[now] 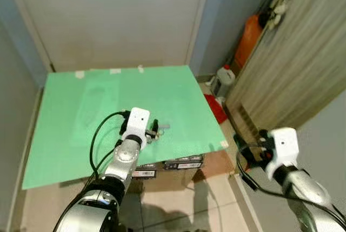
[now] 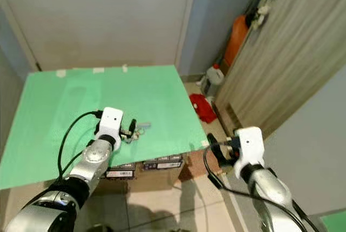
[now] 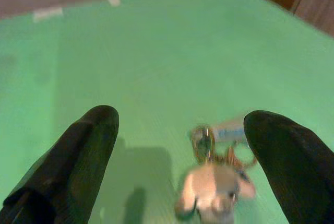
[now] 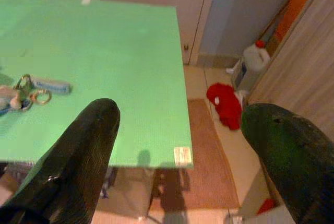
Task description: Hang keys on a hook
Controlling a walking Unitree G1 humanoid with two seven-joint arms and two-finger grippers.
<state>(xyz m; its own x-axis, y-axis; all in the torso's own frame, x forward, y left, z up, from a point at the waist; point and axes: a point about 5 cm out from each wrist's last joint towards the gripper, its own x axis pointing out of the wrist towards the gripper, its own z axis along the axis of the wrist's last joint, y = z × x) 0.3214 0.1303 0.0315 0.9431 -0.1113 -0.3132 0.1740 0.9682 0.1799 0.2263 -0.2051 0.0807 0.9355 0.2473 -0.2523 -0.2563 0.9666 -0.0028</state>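
Observation:
My left gripper grabs the keys by the chunky charm (image 3: 213, 188) next, since the charm stands up while the blue tag and rings lie flat on the board.
A bunch of keys (image 3: 216, 174) with a pale furry charm, rings and a small blue tag lies on the green board (image 1: 81, 107) near its front edge. My left gripper (image 3: 182, 125) hovers just over the bunch, open, with one black finger (image 3: 83, 151) on each side of it. In the left eye view that gripper (image 1: 153, 130) sits right at the keys (image 1: 160, 128). My right gripper (image 1: 248, 144) is open and holds nothing, off the board's front right corner and above the floor. From the right wrist view the keys (image 4: 28, 91) lie apart from it on the board.
Cardboard boxes (image 1: 173, 164) carry the board. To its right the floor holds a red cloth (image 1: 216, 107), a white jug (image 1: 224, 78) and an orange container (image 1: 248, 37). A wood-grain panel (image 1: 292, 64) stands at the right and a white door (image 1: 108, 15) behind.

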